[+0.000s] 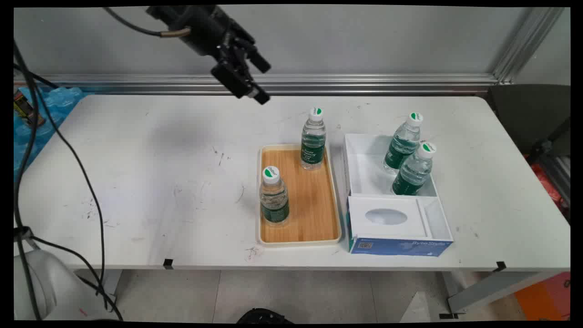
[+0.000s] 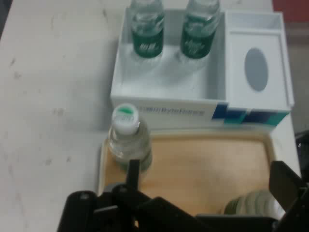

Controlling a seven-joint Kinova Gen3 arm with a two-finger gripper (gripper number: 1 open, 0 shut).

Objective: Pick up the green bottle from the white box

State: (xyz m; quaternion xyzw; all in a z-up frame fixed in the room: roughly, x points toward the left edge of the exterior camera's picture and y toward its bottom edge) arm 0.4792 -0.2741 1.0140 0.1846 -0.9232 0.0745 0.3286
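Observation:
I will grab a bottle from the white box around its labelled body (image 1: 410, 177) next, and then I will move it onto the wooden tray (image 1: 309, 205).
My gripper (image 1: 264, 82) hangs high over the table's back, left of and above the tray, open and holding nothing. A wooden tray (image 1: 309, 205) lies in the table's middle with two green-labelled water bottles standing in it, one at the back (image 1: 313, 141) and one at the front left (image 1: 273, 196). Right of it a white box (image 1: 364, 173) holds two more bottles (image 1: 403, 143) (image 1: 414, 168). In the hand view the fingers (image 2: 133, 174) straddle the tray (image 2: 207, 159), with one bottle (image 2: 128, 140) by the left finger and another's cap (image 2: 251, 205) low on the right. The box (image 2: 164, 82) lies beyond.
The box's front compartment has a lid with an oval hole (image 1: 386, 217). Black cables (image 1: 86, 182) hang down the left side. A blue plastic pack (image 1: 50, 102) sits off the table's back left corner, and a metal rail (image 1: 364, 82) runs along the wall.

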